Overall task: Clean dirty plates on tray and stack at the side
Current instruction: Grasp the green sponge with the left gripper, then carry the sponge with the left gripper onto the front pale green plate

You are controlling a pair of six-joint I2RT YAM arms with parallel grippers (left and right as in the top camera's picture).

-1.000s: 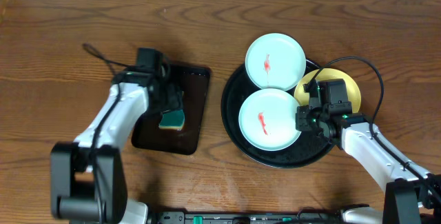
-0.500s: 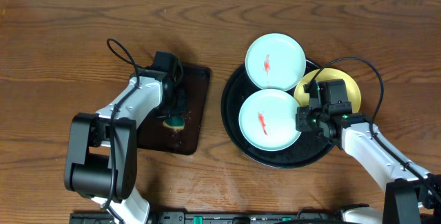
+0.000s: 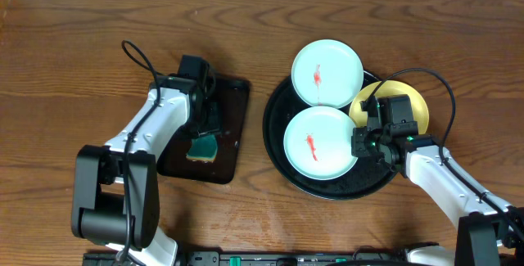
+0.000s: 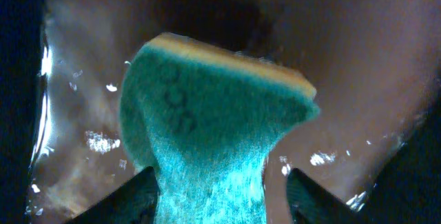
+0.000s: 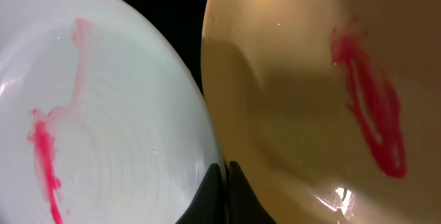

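The sponge's yellow-edged end should stay free for cleaning, so the left gripper should next grab the sponge across its narrow middle (image 3: 205,140) (image 4: 210,185).
Two pale mint-white plates, one at the back (image 3: 327,72) and one nearer (image 3: 319,142), lie on the round black tray (image 3: 275,153), each with a red streak. A pale yellow plate (image 3: 417,106) rests at the tray's right rim. My right gripper (image 3: 363,142) is shut on the nearer white plate, its fingertips (image 5: 225,167) pinching the rim right beside that yellow plate. My left gripper (image 3: 205,128) hovers over a green and yellow sponge (image 3: 203,146). Its jaws (image 4: 220,176) stand open around the sponge (image 4: 213,114), the left finger touching it and the right finger apart.
The sponge lies on a wet rectangular black tray (image 3: 233,102) left of the round tray. Bare wood-grain tabletop (image 3: 409,20) surrounds both trays. A cable (image 3: 139,57) loops behind the left arm.
The left arm swung over the rectangular tray; its jaws closed on the sponge, then spread again. The sponge shifted slightly. The right arm and the plates stayed still.
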